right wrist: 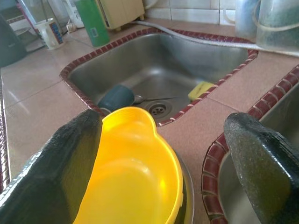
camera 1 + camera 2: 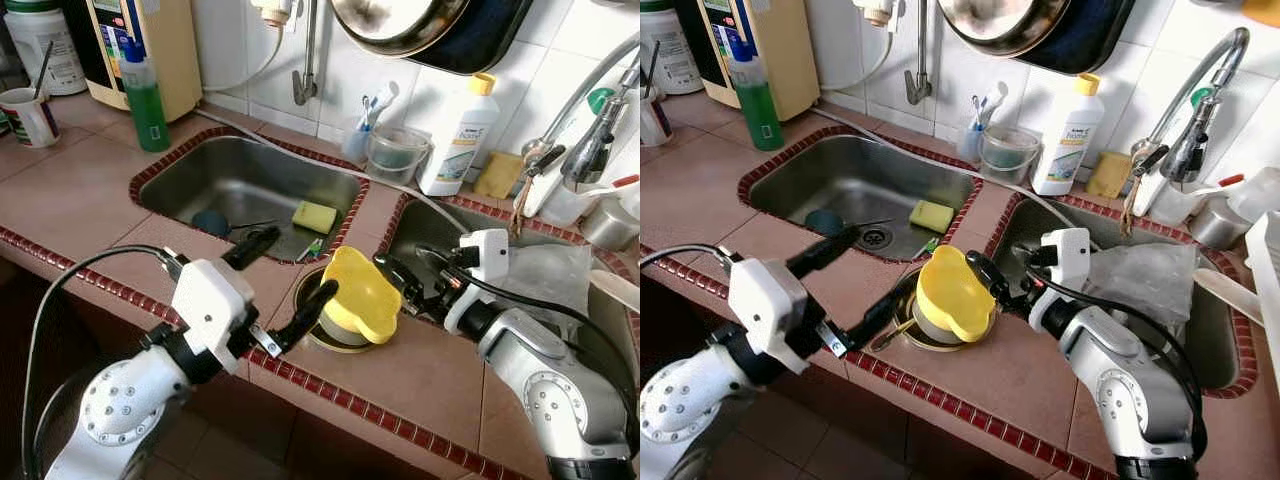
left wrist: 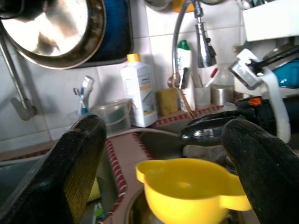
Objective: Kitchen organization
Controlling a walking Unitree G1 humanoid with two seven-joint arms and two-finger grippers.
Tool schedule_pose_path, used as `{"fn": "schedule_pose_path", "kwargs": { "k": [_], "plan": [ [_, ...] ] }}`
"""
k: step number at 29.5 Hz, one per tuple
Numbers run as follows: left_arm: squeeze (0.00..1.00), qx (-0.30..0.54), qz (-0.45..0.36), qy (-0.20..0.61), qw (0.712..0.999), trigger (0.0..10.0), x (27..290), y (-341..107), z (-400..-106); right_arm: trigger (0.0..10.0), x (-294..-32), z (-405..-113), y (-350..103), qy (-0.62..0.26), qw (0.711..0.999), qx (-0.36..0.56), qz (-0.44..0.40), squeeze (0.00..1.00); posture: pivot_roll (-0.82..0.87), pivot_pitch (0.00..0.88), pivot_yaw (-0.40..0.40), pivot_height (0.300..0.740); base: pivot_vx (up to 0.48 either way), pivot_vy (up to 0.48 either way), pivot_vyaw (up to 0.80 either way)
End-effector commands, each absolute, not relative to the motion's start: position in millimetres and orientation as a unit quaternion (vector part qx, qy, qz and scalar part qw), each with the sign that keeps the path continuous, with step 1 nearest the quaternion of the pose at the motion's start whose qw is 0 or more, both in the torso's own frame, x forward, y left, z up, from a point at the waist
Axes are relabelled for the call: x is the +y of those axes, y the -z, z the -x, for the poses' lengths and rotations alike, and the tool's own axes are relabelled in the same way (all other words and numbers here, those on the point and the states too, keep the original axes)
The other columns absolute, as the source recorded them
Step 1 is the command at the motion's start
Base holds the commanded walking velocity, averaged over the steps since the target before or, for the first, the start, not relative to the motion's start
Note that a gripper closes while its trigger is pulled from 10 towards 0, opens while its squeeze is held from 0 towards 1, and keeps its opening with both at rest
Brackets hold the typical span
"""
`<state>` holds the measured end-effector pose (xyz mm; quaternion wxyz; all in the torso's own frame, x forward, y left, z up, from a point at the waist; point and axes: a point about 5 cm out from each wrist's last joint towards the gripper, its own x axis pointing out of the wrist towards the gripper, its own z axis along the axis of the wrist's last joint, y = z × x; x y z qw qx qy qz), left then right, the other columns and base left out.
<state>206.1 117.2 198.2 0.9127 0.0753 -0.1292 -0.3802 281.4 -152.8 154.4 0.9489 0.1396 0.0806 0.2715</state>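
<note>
The right gripper next grabs the yellow bowl by the thin side rim between its small handles, since the bowl spreads too wide for my open fingers.
A yellow plastic bowl with small handles rests tilted on a round metal container, which stands on the counter between the two sinks. My right gripper is open at the bowl's right rim; in the right wrist view one finger overlaps the bowl. My left gripper is open just left of the bowl, one finger beside the container and the other raised over the left sink's edge. In the left wrist view the bowl lies ahead between the fingers.
The left sink holds a yellow sponge, a teal cup and cutlery. A plastic bag lies in the right sink. A green bottle, a white bottle, a mug and a tap stand around.
</note>
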Motion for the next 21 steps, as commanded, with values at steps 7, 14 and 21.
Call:
{"fn": "schedule_pose_path", "kwargs": {
  "k": [7, 14, 21],
  "plan": [
    [0.0, -0.129, -0.074, 0.392, 0.908, 10.0, 110.6, -201.2, -197.6, 10.0, -157.3, -281.8, -154.9, -0.279, 0.942, 0.101, -0.158, 0.0, 0.04, 0.083, -0.108, 0.74, 0.0, 0.0, 0.0],
    [0.0, -0.128, -0.069, 0.395, 0.907, 10.0, 107.3, -204.3, -191.2, 10.0, -162.8, -280.2, -151.5, -0.287, 0.935, 0.135, -0.161, 0.0, 0.04, 0.113, -0.116, 0.74, 0.0, 0.0, 0.0],
    [0.0, -0.099, -0.06, 0.401, 0.909, 10.0, 104.6, -192.7, -185.6, 10.0, -163.2, -276.8, -146.2, -0.285, 0.933, 0.151, -0.158, 0.0, 0.04, 0.13, -0.119, 0.74, 0.0, 0.0, 0.0]
  ]
}}
